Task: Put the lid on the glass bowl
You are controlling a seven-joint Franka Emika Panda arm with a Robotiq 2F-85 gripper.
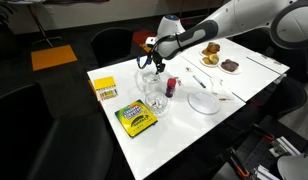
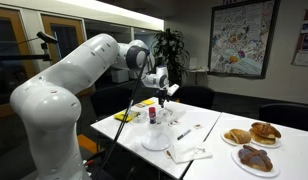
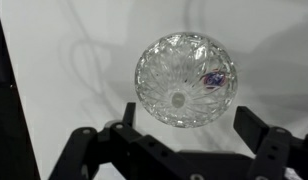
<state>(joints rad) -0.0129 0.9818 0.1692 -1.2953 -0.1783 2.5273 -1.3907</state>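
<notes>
The gripper grabs the lid by its centre knob from above next, leaving the lid's rim clear all around to set it on the glass bowl (image 1: pixel 155 104).
In the wrist view a small round cut-glass piece (image 3: pixel 186 78) with a knob-like round centre lies on the white table; it looks like the lid. My gripper (image 3: pixel 190 112) is open and empty, hovering above it, with one finger on each side of its near edge and touching nothing. In an exterior view the gripper (image 1: pixel 152 66) hangs over clear glassware: the lid (image 1: pixel 145 84) right beneath it and the glass bowl (image 1: pixel 155 104) just in front, next to the crayon box. In the exterior view from the other place the gripper (image 2: pixel 160 86) is low, just above the table.
Two yellow crayon boxes (image 1: pixel 135 119) (image 1: pixel 105 89) lie near the table's front corner. A small red bottle (image 1: pixel 171 87) stands beside the glassware. A flat white plate (image 1: pixel 204 101) and plates of pastries (image 1: pixel 221 60) lie further along. Dark chairs surround the table (image 1: pixel 184 130).
</notes>
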